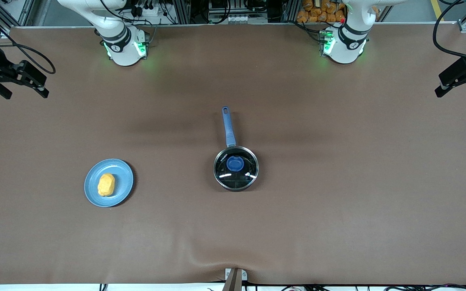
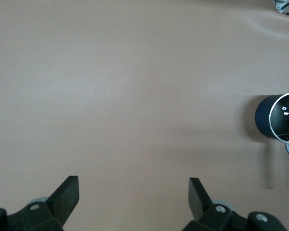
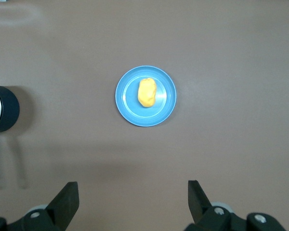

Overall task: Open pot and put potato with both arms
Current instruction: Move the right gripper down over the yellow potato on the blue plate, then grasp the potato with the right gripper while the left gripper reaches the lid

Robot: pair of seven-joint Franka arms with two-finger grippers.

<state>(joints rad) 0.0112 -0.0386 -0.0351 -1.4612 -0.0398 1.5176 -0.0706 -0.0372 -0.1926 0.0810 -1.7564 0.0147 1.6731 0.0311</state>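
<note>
My right gripper picks up the potato by its rounded middle (image 1: 106, 185) next, to put it into the black pot (image 1: 237, 180).
The black pot (image 1: 237, 180) stands mid-table with its glass lid on, blue knob (image 1: 235, 163) on top, and its blue handle (image 1: 228, 125) pointing toward the robots' bases. The yellow-orange potato (image 1: 106, 184) lies on a light-blue plate (image 1: 123, 182) toward the right arm's end. My right gripper (image 1: 26, 91) is open and empty, high over that end; its view shows the potato (image 3: 147, 92), and its fingers (image 3: 67, 195) spread wide. My left gripper (image 1: 459, 89) is open and empty, high over the left arm's end. Its view shows the pot (image 2: 274, 118) at the edge.
The brown table cover (image 1: 338, 202) has a raised wrinkle near the front edge at the middle (image 1: 233, 262). The pot's dark side also shows in the right wrist view (image 3: 5, 108). Nothing else lies on the table.
</note>
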